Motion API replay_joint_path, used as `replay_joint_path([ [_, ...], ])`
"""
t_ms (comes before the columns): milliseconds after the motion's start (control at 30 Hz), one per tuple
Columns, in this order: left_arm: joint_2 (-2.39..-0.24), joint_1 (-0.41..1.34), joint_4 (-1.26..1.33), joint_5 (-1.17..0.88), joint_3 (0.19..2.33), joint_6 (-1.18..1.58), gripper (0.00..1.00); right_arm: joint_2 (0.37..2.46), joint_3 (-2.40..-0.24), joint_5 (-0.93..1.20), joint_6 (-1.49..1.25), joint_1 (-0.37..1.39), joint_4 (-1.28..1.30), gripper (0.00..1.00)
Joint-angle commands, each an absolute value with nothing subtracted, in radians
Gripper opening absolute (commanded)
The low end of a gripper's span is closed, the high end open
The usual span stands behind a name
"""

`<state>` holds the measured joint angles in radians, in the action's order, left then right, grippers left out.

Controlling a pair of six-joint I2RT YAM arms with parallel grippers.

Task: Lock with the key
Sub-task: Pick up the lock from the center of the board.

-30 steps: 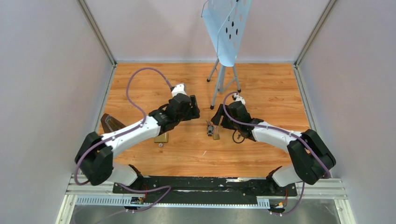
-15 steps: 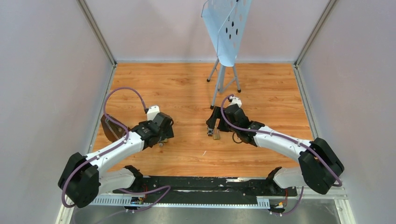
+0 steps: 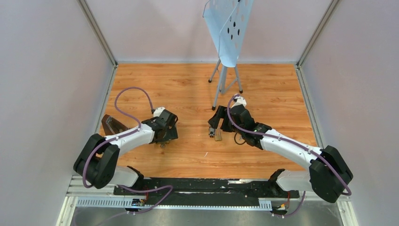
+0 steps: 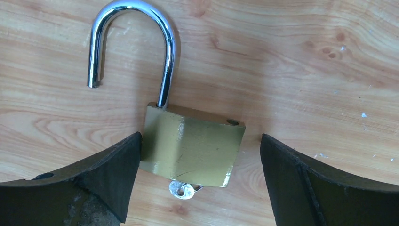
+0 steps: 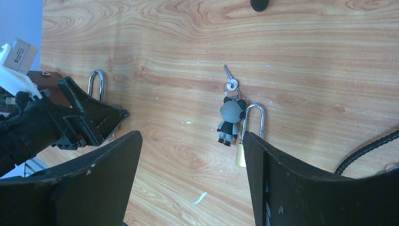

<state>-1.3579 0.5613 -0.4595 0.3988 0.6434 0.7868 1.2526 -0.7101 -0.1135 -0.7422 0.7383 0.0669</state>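
My left gripper grabs the brass padlock body across its two sides next, so the open shackle [image 4: 131,19] and key stay free to lock.
A brass padlock [image 4: 193,150] lies flat on the wooden floor with its silver shackle [image 4: 131,19] swung open. The tiny silver key [image 4: 182,189] sticks out of the bottom of its body. My left gripper [image 4: 199,137] is open and straddles the padlock body. Its left finger [image 4: 113,174] is close against the body's side, and its right finger [image 4: 301,179] stands apart. In the top view the left gripper [image 3: 164,135] hides most of this padlock. My right gripper [image 5: 192,136] is open and empty, hovering at mid-floor [image 3: 215,123].
A second small brass padlock [image 5: 241,153] lies beside a dark bear-shaped fob [image 5: 229,120] with a ring and key [image 5: 228,73], under the right gripper. A blue perforated stand [image 3: 228,28] on a tripod is at the back. A dark brown object [image 3: 112,125] lies at the left wall.
My left arm has swung back from mid-floor to the left and come down over the brass padlock. My right gripper has risen a little and shifted slightly sideways.
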Motion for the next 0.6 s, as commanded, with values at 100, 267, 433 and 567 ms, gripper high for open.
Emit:
replay_joint_path([
  [100, -1.462, 0.554, -0.442, 0.301, 0.698, 0.681, 0.91, 1.234, -0.727, -0.117, -0.767, 0.741, 0.064, 0.78],
  [267, -1.460, 0.554, -0.456, 0.253, 0.698, 0.669, 0.72, 1.242, -0.732, -0.110, -0.768, 0.740, 0.064, 0.77],
  [433, -1.455, 0.556, -0.456, 0.224, 0.700, 0.642, 0.46, 1.249, -0.734, -0.097, -0.770, 0.741, 0.064, 0.77],
  [567, -1.438, 0.601, -0.433, 0.199, 0.709, 0.583, 0.26, 1.260, -0.736, -0.059, -0.776, 0.740, 0.063, 0.77],
])
